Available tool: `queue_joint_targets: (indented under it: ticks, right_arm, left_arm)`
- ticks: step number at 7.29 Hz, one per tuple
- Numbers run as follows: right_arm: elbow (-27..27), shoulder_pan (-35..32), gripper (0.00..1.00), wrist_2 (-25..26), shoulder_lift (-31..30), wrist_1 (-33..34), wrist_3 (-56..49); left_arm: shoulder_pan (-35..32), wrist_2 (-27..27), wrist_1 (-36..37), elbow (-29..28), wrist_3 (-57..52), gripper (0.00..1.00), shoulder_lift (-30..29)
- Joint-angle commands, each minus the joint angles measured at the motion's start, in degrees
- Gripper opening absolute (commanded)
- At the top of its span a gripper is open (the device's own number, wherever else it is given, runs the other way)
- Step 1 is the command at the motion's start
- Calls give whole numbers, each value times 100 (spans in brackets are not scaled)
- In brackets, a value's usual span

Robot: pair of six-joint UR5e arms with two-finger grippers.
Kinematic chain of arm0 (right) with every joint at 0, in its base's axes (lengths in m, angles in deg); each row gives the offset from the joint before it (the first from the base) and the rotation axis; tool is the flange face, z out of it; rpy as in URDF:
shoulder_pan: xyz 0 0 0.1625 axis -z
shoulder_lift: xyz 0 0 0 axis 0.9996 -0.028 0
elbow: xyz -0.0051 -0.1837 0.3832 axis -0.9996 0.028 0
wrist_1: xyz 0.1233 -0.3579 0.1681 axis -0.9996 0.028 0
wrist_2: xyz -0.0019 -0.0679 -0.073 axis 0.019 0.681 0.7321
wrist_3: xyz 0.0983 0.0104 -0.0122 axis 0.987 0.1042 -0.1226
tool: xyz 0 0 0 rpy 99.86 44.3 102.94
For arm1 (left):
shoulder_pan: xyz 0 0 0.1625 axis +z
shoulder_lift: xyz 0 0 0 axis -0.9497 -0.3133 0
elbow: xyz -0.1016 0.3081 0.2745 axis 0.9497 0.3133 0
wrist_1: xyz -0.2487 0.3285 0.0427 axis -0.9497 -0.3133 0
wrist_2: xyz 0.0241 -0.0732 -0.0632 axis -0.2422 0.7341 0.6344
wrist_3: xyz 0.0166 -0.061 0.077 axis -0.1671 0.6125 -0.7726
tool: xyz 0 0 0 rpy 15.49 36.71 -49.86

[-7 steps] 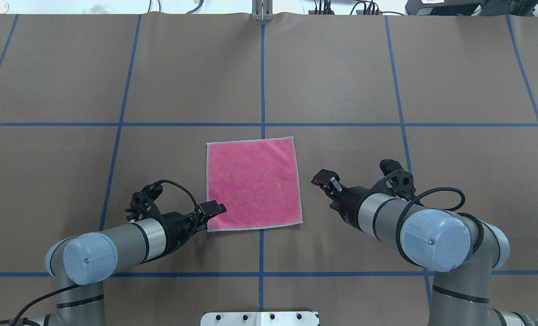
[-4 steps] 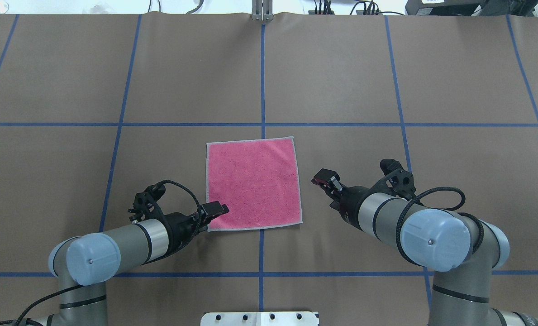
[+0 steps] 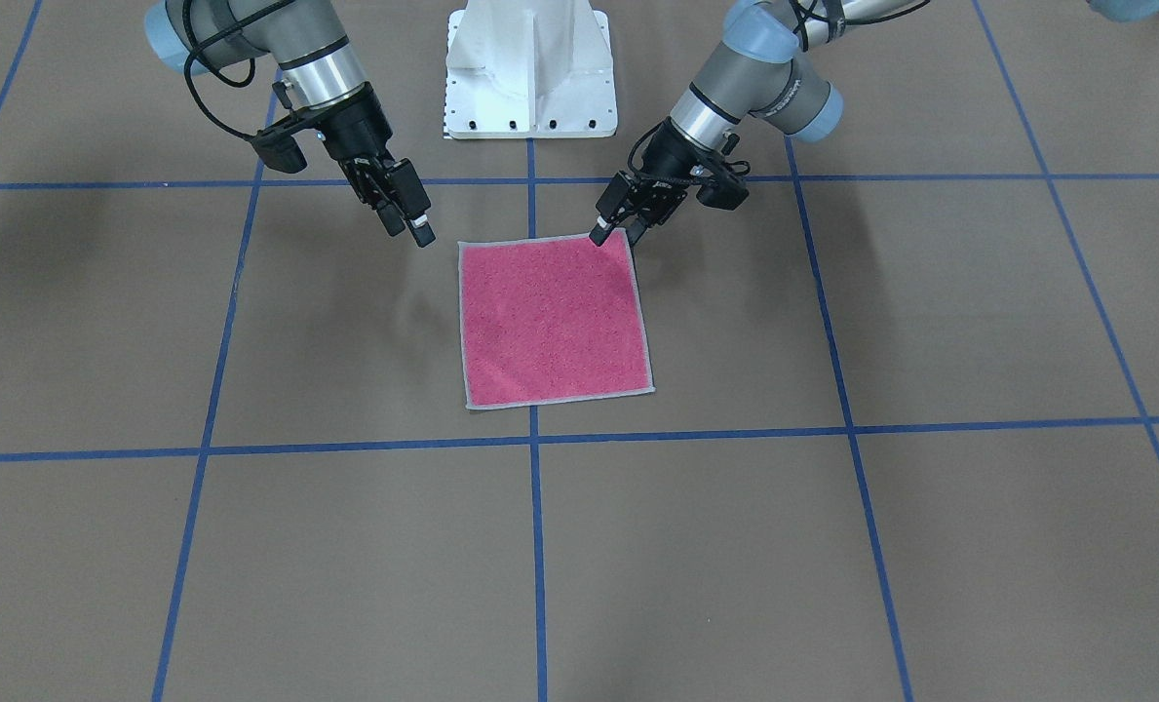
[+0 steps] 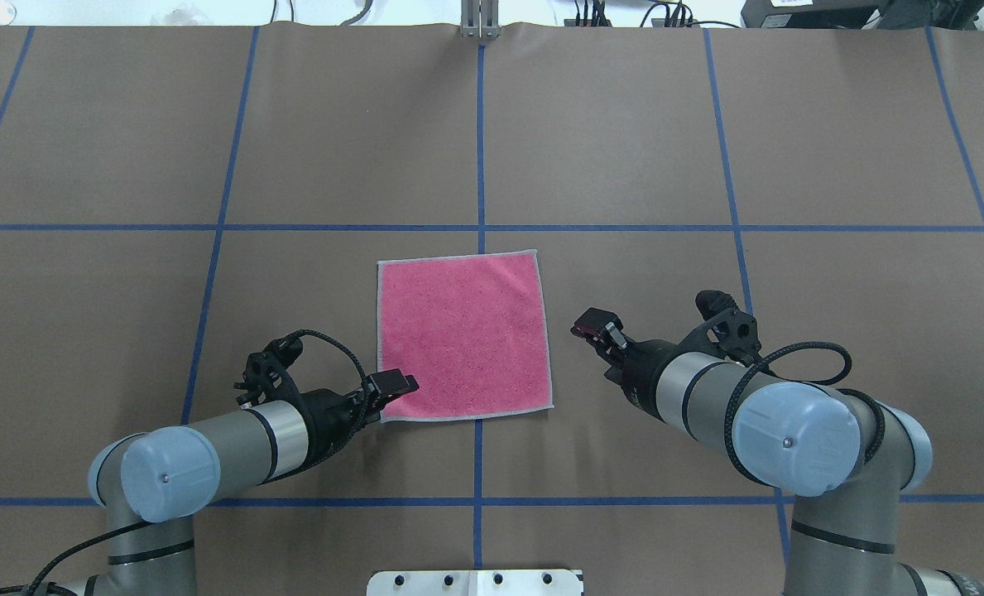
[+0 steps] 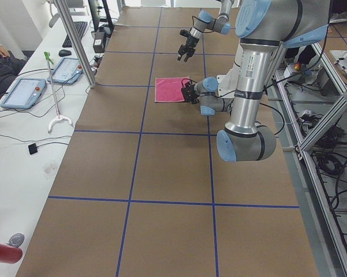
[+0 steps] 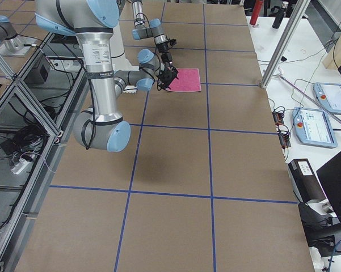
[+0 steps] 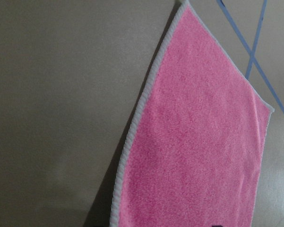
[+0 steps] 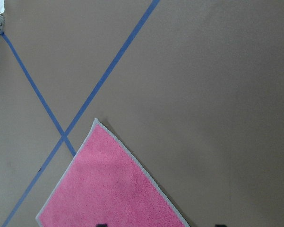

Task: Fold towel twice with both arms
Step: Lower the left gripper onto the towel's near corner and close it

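Observation:
My left gripper will grab the towel next by its grey-bordered corner beside the pedestal. Then it can fold the towel over on itself.
The towel lies flat and unfolded on the brown table, pink face up, with a light grey border; it also shows in the front view. My left gripper is low at the towel's near-left corner, its jaws open around that corner. My right gripper is open and empty, hovering just right of the towel's right edge, apart from it. The left wrist view shows the towel's left edge. The right wrist view shows its far-right corner.
The white bolted pedestal stands at the robot's side of the table. Blue tape lines mark a grid on the brown surface. A metal post stands at the far edge. A side desk holds tablets.
My left gripper has shifted slightly right and down onto the towel's near-left corner. My right arm has barely moved. The towel has not moved.

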Motion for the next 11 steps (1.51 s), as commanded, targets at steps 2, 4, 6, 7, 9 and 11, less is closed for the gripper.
queue_joint_targets:
  ticks: [2, 4, 6, 7, 9, 11]
  right_arm:
    - [3, 0, 81, 0, 0, 0, -3]
    - [3, 0, 81, 0, -9, 0, -3]
    - [3, 0, 81, 0, -18, 0, -3]
    - [3, 0, 81, 0, -27, 0, -3]
    - [3, 0, 81, 0, -35, 0, -3]
    - [3, 0, 81, 0, -35, 0, -3]
  left_arm:
    - [19, 1, 6, 41, -9, 56, 39]
    - [36, 1, 6, 67, -9, 56, 31]
    - [98, -8, -3, 94, -9, 53, 83]
    - [98, -8, -3, 111, -9, 52, 101]
    - [142, 1, -3, 129, -9, 50, 162]
    - [159, 1, -3, 129, -9, 45, 180]
